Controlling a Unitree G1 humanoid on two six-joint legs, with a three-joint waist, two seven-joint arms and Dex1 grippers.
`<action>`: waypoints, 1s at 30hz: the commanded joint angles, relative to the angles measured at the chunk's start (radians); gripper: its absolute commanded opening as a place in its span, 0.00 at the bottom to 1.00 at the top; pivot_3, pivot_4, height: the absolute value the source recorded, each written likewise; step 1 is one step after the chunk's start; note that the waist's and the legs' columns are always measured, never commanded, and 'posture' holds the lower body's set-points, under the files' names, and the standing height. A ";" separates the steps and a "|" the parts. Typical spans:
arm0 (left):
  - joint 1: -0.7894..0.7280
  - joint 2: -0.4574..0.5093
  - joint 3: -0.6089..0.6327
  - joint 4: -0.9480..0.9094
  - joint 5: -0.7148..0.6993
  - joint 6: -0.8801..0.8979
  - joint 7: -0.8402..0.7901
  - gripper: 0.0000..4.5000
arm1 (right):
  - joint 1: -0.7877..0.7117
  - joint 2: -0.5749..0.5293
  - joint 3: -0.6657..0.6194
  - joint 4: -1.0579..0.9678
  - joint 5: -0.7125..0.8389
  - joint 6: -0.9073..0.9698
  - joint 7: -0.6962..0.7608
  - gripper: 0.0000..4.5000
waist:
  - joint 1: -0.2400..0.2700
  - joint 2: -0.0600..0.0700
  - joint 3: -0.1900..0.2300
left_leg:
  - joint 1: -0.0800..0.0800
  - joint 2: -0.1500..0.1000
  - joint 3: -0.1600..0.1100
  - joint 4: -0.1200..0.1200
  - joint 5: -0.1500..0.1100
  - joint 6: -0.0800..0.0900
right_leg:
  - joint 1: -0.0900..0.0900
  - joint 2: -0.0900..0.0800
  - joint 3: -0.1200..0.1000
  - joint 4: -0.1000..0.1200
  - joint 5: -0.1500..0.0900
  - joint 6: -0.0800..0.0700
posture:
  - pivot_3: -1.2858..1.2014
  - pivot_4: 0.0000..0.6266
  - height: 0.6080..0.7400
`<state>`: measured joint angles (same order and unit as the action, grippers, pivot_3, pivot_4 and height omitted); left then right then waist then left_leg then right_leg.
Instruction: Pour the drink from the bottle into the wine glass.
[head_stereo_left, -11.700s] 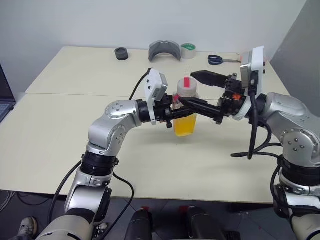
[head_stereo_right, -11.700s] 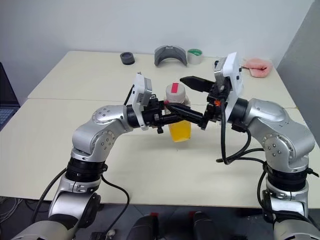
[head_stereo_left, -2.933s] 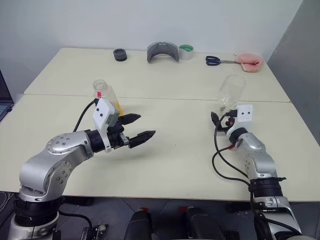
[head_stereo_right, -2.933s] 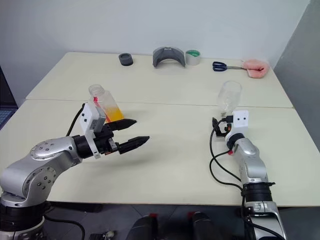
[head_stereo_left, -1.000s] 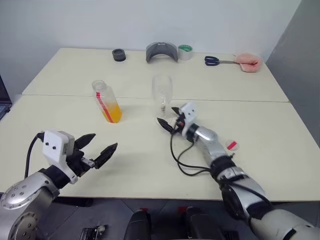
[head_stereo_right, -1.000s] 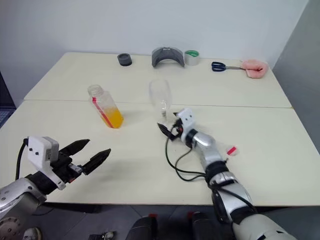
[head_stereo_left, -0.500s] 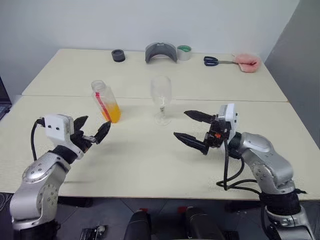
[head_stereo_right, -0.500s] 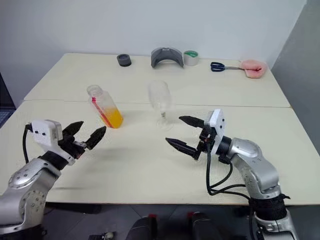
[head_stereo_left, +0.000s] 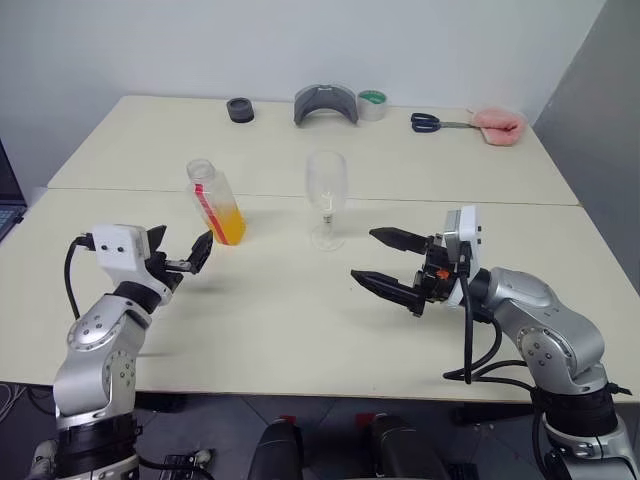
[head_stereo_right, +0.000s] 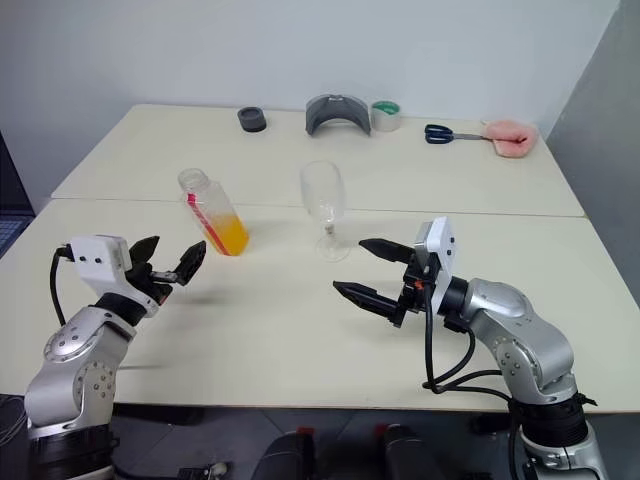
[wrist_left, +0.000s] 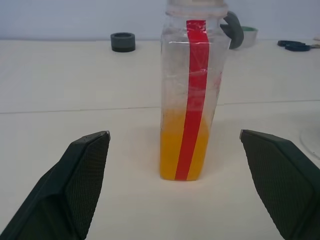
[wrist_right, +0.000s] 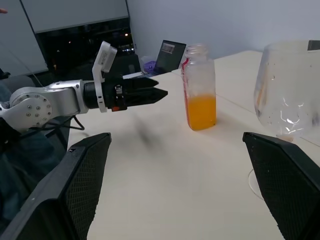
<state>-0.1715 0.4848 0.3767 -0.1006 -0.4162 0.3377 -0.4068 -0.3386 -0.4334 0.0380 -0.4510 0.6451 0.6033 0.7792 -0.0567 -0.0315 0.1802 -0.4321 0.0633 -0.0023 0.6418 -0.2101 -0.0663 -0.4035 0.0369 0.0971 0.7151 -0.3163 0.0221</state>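
My left gripper grabs the flat sides of its lower body (head_stereo_left: 222, 218) next, to pour from the bottle. The bottle's open neck (head_stereo_left: 200, 169) is round, its body square.
The bottle (head_stereo_left: 214, 203) stands upright left of centre on the table, neck open, red stripe down its side. The orange drink (head_stereo_left: 229, 229) fills its lower part. The empty wine glass (head_stereo_left: 327, 196) stands upright to its right, near the table's middle. My left gripper (head_stereo_left: 182, 250) is open, level, just short of the bottle and pointing at it; in the left wrist view the bottle (wrist_left: 192, 100) stands centred between the fingers but farther off. My right gripper (head_stereo_left: 366, 256) is open, holds nothing, and hovers to the front right of the glass, pointing left.
Along the table's far edge lie a black ring (head_stereo_left: 240, 108), a grey curved piece (head_stereo_left: 327, 102), a tape roll (head_stereo_left: 373, 103), scissors (head_stereo_left: 432, 122) and a pink cloth (head_stereo_left: 497, 120). A seam (head_stereo_left: 500, 203) between two tabletops runs behind bottle and glass.
My right gripper has pulled back from the glass's foot towards me and risen, leaving the glass standing. My left gripper has moved forward, closer to the bottle.
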 joint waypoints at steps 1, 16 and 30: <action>-0.041 0.008 -0.021 0.033 0.019 -0.042 -0.022 1.00 | 0.004 -0.002 0.002 -0.029 -0.014 -0.036 -0.006 1.00 | 0.000 0.000 0.000 | 0.000 0.000 0.000 0.000 0.000 0.000 | 0.000 0.000 0.000 0.000 0.000 0.000 | 0.52 0.24 1.00; -0.228 0.019 -0.078 0.305 0.081 -0.164 -0.079 1.00 | 0.006 0.022 -0.014 -0.021 -0.001 -0.030 -0.083 1.00 | 0.000 0.000 0.000 | 0.000 0.000 0.000 0.000 0.000 0.000 | 0.000 0.000 0.000 0.000 0.000 0.000 | 0.52 0.24 1.00; -0.428 -0.023 -0.142 0.661 0.171 -0.372 -0.102 1.00 | 0.005 0.014 -0.021 -0.037 -0.006 -0.031 -0.132 1.00 | 0.001 0.000 0.000 | -0.001 0.000 0.000 0.001 0.000 0.000 | 0.000 0.001 0.000 0.000 0.001 0.000 | 0.52 0.24 1.00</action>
<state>-0.5769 0.4555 0.2403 0.5379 -0.2596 0.0119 -0.4981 -0.3314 -0.4154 0.0386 -0.4497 0.6398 0.5935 0.6519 -0.0553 -0.0317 0.1802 -0.4328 0.0631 -0.0025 0.6424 -0.2101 -0.0663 -0.4035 0.0375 0.0969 0.7153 -0.3155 0.0225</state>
